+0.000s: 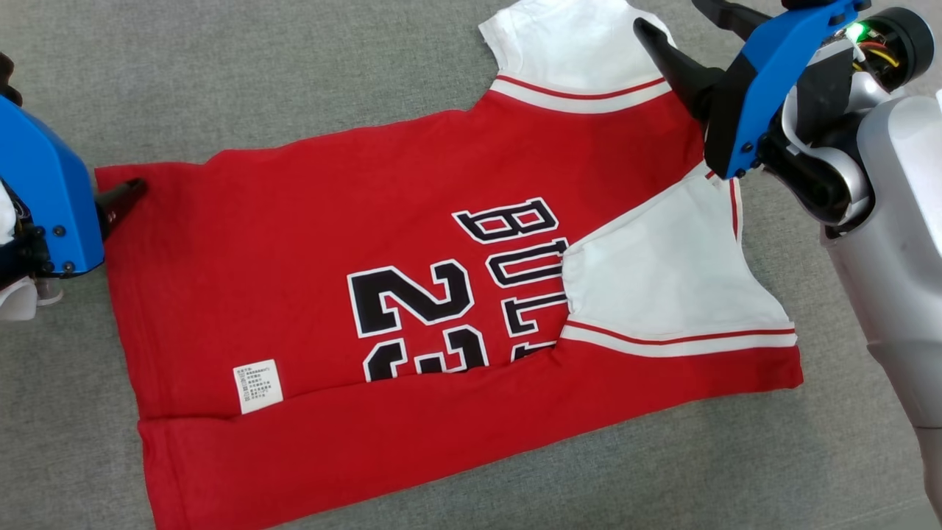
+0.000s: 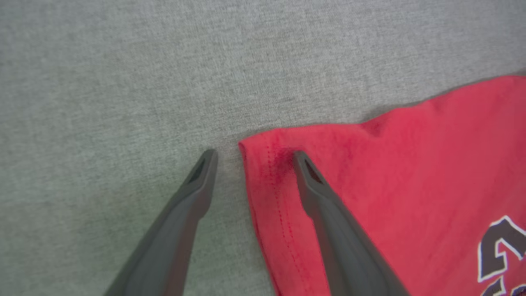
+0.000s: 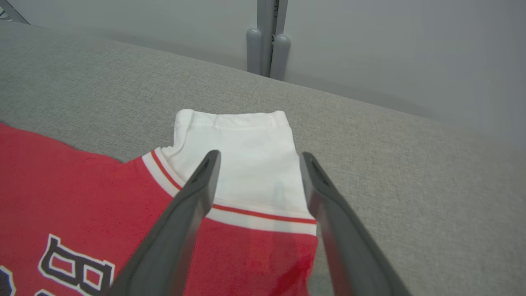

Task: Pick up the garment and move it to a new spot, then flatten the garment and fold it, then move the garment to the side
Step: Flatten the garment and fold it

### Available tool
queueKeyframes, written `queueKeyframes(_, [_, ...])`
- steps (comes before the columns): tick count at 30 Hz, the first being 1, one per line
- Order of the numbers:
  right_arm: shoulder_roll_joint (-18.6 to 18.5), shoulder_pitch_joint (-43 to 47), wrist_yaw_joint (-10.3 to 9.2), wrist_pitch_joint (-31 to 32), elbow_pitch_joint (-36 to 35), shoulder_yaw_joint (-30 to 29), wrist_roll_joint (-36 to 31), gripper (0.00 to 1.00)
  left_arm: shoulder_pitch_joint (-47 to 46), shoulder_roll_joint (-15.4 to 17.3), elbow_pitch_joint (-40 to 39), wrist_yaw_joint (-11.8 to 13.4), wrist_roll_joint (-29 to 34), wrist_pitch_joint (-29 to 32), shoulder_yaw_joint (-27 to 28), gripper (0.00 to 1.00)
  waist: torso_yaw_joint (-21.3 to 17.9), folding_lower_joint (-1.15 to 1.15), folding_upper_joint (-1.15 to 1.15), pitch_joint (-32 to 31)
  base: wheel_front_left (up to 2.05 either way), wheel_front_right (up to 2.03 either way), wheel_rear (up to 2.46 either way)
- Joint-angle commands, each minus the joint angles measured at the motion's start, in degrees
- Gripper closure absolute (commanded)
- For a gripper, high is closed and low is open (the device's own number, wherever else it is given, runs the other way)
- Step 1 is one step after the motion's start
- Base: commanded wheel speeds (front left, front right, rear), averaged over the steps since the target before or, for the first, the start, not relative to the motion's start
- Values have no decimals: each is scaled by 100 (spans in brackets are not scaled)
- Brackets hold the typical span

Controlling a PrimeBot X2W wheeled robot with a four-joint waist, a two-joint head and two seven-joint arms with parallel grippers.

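Next, my left gripper grabs its bottom hem corner [image 1: 107, 177], to fold it over the jersey's black lettering [image 1: 415, 296].
The garment [image 1: 309, 235] is a red jersey with white sleeves and black lettering, lying flat on the grey surface. Its near edge is folded up over the body, and one white sleeve [image 1: 662, 265] is folded in over the lettering. My left gripper [image 1: 125, 195] is open at the garment's left corner [image 2: 263, 152]. One of its fingers [image 2: 320, 193] rests on the red cloth and the other on the grey surface. My right gripper [image 1: 673, 18] is open, its fingers held over the far white sleeve [image 3: 246, 139], holding nothing.
The grey cloth-covered surface [image 1: 221, 73] extends on all sides of the garment. In the right wrist view its far edge meets a pale wall with a grey post [image 3: 267, 45]. A white care label [image 1: 257, 386] lies on the red cloth near the fold.
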Motion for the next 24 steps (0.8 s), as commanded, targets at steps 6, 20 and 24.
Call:
queueKeyframes(6, [-74, -244, 0, -230, 356, 143, 230, 0, 146, 84, -172, 14, 103, -79, -54, 100, -23, -1, 0, 130, 0, 0, 0])
queueKeyframes(20, [-105, -1336, -1, -150, 2150, -398, -99, 0, 33, -709, -589, -459, 66, -866, -478, 100, 904, -1, 0, 634, 0, 0, 0])
queueKeyframes(24, [-147, -1568, 0, -244, 2597, -489, -388, 0, -21, -941, -516, -626, 17, -1054, -609, 100, 1178, -1, 0, 738, 0, 0, 0])
